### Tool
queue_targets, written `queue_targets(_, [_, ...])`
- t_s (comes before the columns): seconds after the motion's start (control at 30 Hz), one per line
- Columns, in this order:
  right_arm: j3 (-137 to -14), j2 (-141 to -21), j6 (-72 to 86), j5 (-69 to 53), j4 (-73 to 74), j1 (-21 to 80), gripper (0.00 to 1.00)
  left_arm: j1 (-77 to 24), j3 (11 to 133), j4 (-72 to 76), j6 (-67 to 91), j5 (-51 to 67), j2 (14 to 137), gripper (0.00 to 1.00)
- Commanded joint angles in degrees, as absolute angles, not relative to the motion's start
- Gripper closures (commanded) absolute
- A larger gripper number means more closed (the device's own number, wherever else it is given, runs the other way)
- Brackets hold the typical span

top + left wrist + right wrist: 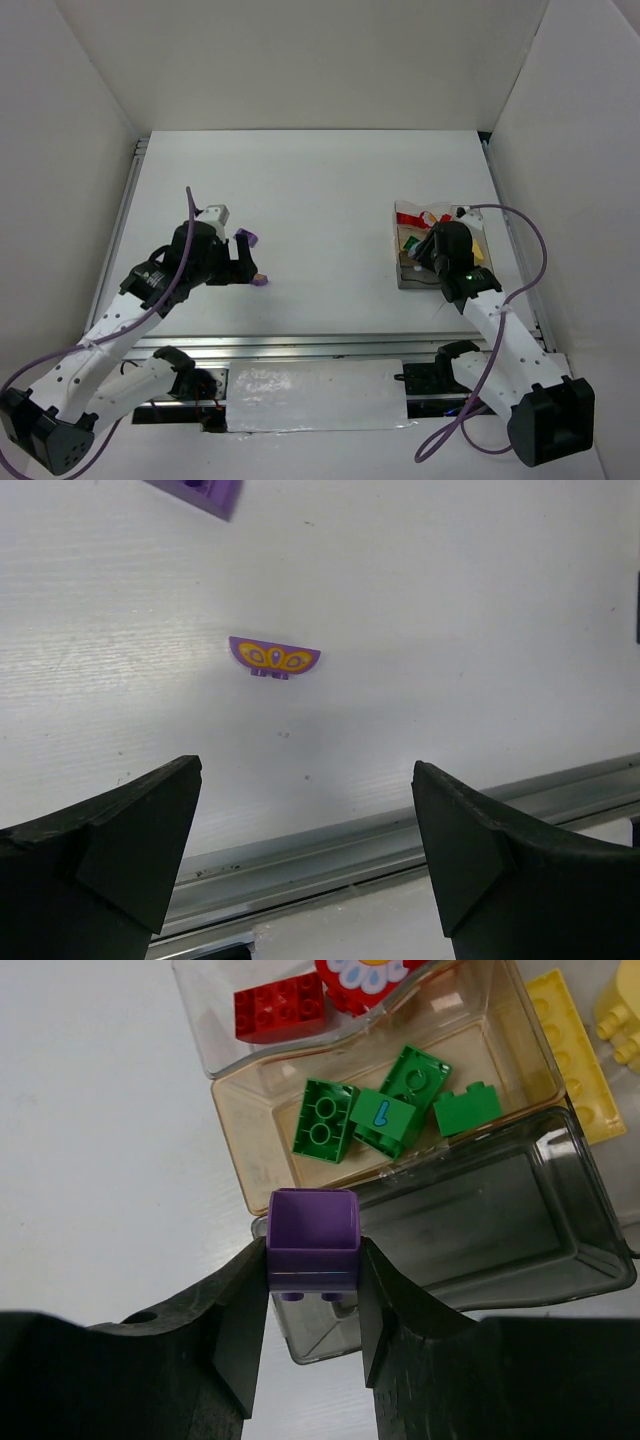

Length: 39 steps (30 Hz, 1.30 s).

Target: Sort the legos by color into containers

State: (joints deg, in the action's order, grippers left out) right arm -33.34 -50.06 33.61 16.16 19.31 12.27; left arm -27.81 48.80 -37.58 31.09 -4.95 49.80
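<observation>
The purple lego [313, 1240] leaves my right gripper now: it hangs over the dark bin's opening [455, 1230], inside the rim at the bin's end, so it would drop in.
My right gripper [312, 1265] is shut on a purple lego [312, 1232], a brick with a rounded end, over the near left corner of the containers [590, 1230]. The dark bin below it holds nothing. The amber bin behind holds four green legos [322, 1120]. A red brick [280, 1005] lies in the far clear bin. In the top view the right gripper [432, 255] hovers over the containers [408, 279]. My left gripper [305, 830] stands open and empty, with a purple half-round lego [274, 657] on the table ahead of it. Another purple lego [200, 492] lies farther off.
Yellow bricks [560, 1050] sit at the right side of the bins. A metal rail [400, 830] runs along the table's near edge under the left gripper. From above, two purple pieces [246, 238] [260, 281] flank the left gripper [248, 262].
</observation>
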Motion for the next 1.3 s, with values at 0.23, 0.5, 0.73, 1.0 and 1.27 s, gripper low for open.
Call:
queue_targets(0.23, [-34.28, -50.45, 34.80, 17.93, 19.86, 11.87, 0.46, -27.25, 51.33, -38.94, 37.17, -12.66, 52.29, 0.00])
queue_targets(0.5, [-35.33, -51.07, 34.89, 16.44, 20.92, 11.87, 0.03, -27.33, 44.39, -30.33, 40.78, -10.36, 55.80, 0.01])
queue_targets(0.73, [-35.95, -43.95, 33.84, 10.64, 21.88, 12.04, 0.00, -27.42, 44.21, -26.37, 40.96, -13.70, 63.44, 0.04])
queue_targets(1.0, [-36.56, -40.08, 32.61, 5.10, 22.94, 13.01, 0.00, -27.86, 45.88, -21.98, 40.08, -16.17, 74.26, 0.06])
queue_targets(1.27, [-36.47, -39.20, 31.38, 3.96, 23.29, 13.27, 0.00, -27.86, 48.34, -18.90, 36.91, -13.71, 83.40, 0.01])
